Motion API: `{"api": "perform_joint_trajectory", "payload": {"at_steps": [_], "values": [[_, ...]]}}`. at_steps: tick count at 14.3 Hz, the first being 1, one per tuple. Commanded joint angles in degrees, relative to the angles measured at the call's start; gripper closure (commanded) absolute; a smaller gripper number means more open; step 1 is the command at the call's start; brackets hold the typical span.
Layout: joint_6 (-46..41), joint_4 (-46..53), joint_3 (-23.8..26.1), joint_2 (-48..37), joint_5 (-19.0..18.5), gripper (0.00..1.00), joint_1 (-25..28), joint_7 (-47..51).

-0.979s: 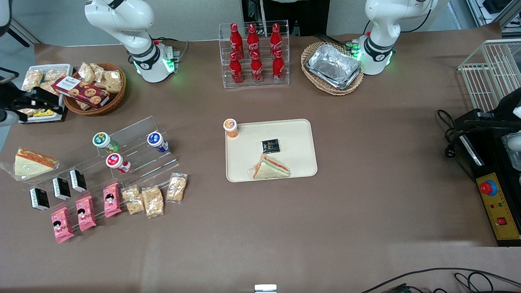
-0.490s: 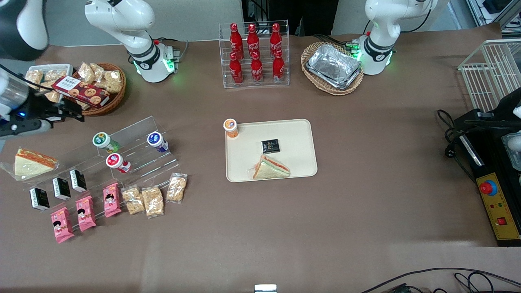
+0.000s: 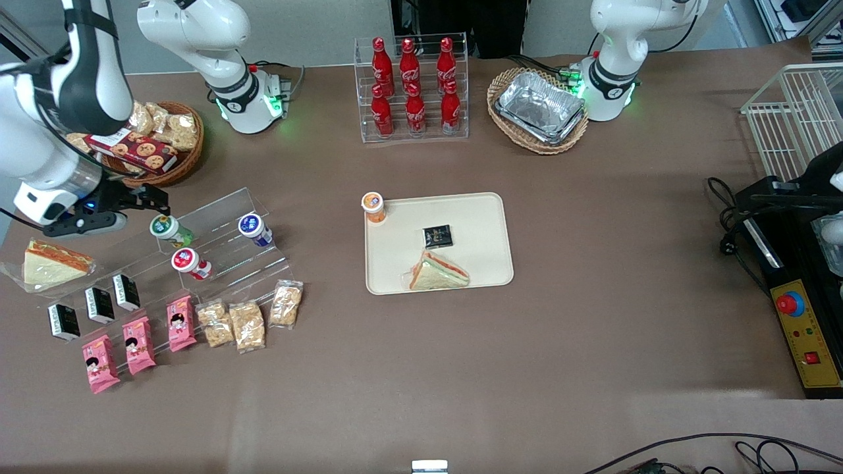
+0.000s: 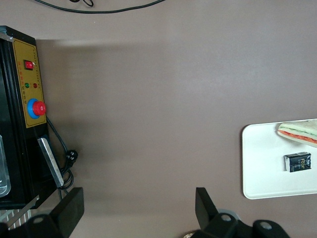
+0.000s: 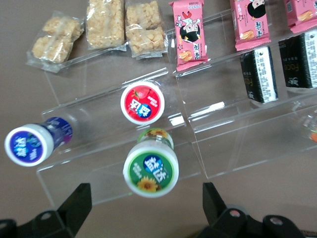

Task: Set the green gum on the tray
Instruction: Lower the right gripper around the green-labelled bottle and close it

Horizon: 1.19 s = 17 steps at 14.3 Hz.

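My right gripper is to get the green gum onto the tray (image 3: 466,225), so it should next grab the green gum by its green-lidded top (image 3: 163,226).
The green gum (image 3: 166,228) is a small bottle with a white-rimmed green lid on the upper step of a clear acrylic stand (image 3: 217,253). It also shows in the right wrist view (image 5: 150,167). My right gripper (image 3: 146,205) hovers open just above the gum, slightly farther from the front camera. In the right wrist view the gripper (image 5: 143,210) has its fingers spread wide with nothing between them. The cream tray (image 3: 487,217) lies mid-table and holds a sandwich (image 3: 438,271) and a black packet (image 3: 438,235). An orange bottle (image 3: 373,206) stands at its corner.
A red-lidded bottle (image 3: 190,261) and a blue-lidded bottle (image 3: 254,228) share the stand with the gum. Snack packs (image 3: 138,342) lie on the lower steps. A wicker basket of cookies (image 3: 155,145) is close to the arm. A cola rack (image 3: 411,89) and foil trays (image 3: 539,108) stand farther back.
My right arm has swung in from the table's edge toward the stand, and the gripper has come to hover over the green gum. Nothing on the table has moved.
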Motion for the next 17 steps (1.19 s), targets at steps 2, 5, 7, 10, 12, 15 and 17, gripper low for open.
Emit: {"api": "perform_joint_trajectory", "payload": {"at_steps": [2, 5, 7, 10, 12, 15, 17], "values": [[11.1, -8.7, -0.2, -1.8, 1.5, 0.0, 0.2, -1.0], [14.5, -10.0, -0.2, -0.4, 1.5, 0.0, 0.4, -1.0], [15.5, -10.0, -0.2, 0.2, 1.5, 0.02, 0.4, -1.0], [15.9, -10.0, -0.1, 0.6, 1.5, 0.16, 0.5, -1.0], [16.2, -10.0, 0.0, 1.2, 1.4, 0.26, 0.5, -1.0], [16.3, -10.0, 0.1, 1.3, 1.4, 0.51, 0.5, -1.0], [16.3, -10.0, 0.1, 1.3, 1.4, 0.72, 0.5, -1.0]]}}
